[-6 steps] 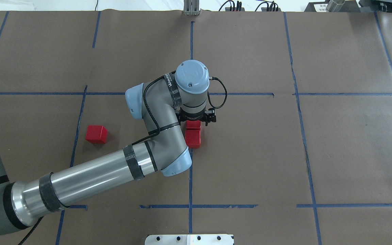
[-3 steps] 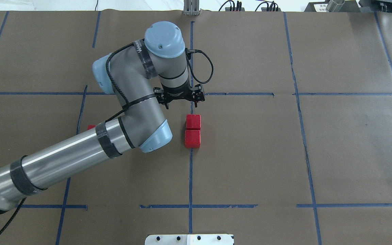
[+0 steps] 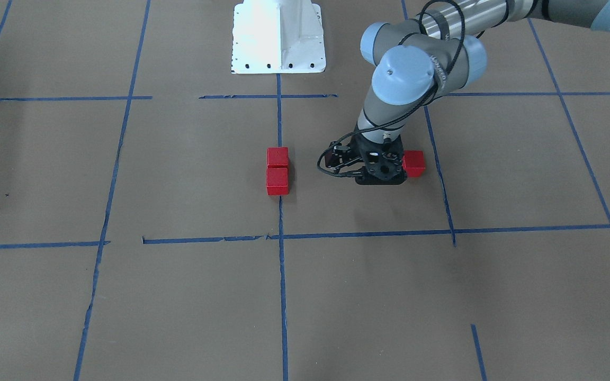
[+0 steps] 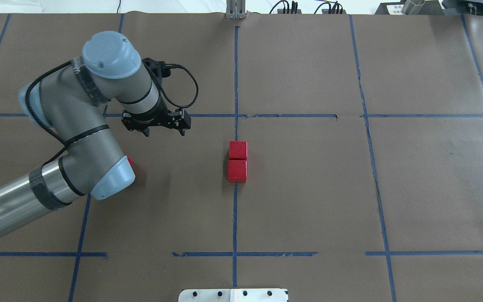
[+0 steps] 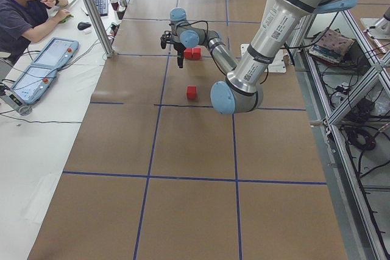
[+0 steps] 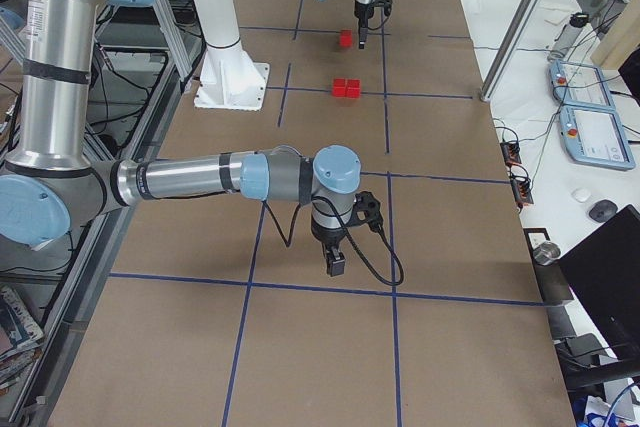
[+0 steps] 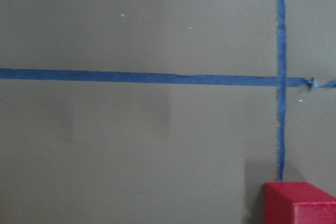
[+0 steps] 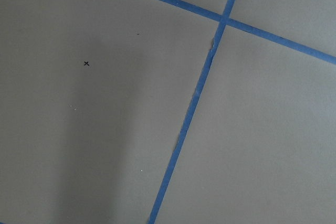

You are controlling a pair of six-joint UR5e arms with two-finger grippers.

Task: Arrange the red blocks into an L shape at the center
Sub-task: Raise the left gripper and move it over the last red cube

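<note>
Two red blocks are touching, and the third is still needed to finish the L. My left gripper should grip the third red block by its opposite sides next.
Two red blocks (image 4: 237, 150) (image 4: 237, 171) lie touching in a short line at the table's center, also in the front view (image 3: 277, 157) (image 3: 277, 180). The third red block (image 3: 414, 163) lies apart on my left side; in the overhead view my left elbow hides nearly all of it. My left gripper (image 4: 164, 132) is open and empty, hanging just beside the third block (image 3: 380, 181). The left wrist view shows one red block's corner (image 7: 299, 203). My right gripper (image 6: 337, 265) points down at bare table far from the blocks; I cannot tell if it is open or shut.
The table is brown paper with a grid of blue tape lines (image 4: 235, 84). The white robot base plate (image 3: 278, 37) stands at the near edge. An operator (image 5: 24, 4) sits at a side desk beyond the table's far side.
My left gripper has lifted off the two center blocks and swung left to the lone block. The two center blocks have stayed put, and my arm now covers the third block from overhead.
</note>
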